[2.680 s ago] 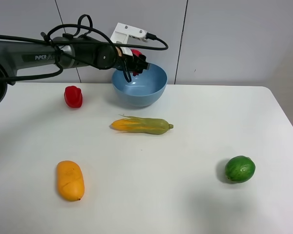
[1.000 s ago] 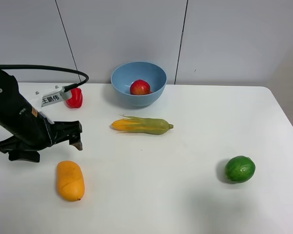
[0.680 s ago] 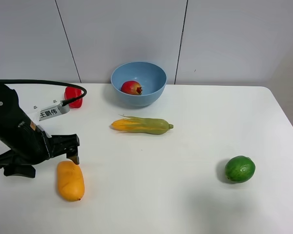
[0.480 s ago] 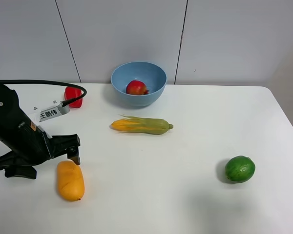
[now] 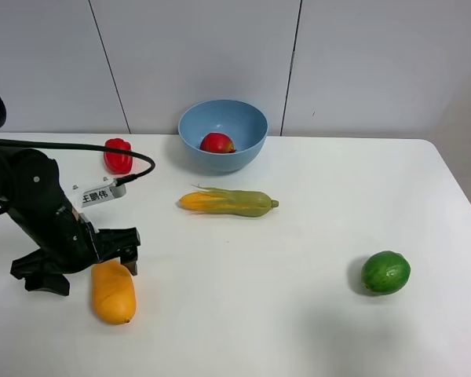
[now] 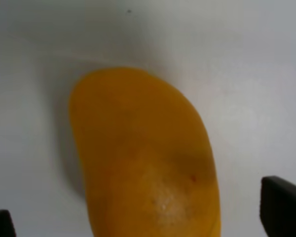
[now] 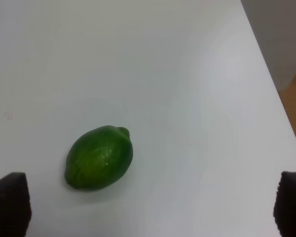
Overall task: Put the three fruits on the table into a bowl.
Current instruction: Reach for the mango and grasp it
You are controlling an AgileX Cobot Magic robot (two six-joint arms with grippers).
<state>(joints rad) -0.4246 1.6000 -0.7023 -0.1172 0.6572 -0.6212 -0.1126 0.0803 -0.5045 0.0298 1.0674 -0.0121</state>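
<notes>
It isn't time to close my left gripper yet, because its fingers are above the sides of the orange mango. My left gripper should go down first and then close on the mango.
The orange mango lies on the white table at the front left. My left gripper is open and low over the mango's far end, one finger on each side; in the left wrist view the mango lies between the fingertips of the left gripper, with a gap on each side. The red-yellow pomegranate sits inside the light-blue bowl at the back. The green lime lies at the front right. My right gripper is open above the lime, apart from it.
A yellow-green corn cob lies in the middle of the table, in front of the bowl. A red bell pepper stands at the back left, beside the left arm's cable. The table's right edge shows in the right wrist view.
My left arm left the pomegranate in the bowl, swung back to the front left and came down over the mango. The pomegranate rolled a little inside the bowl.
</notes>
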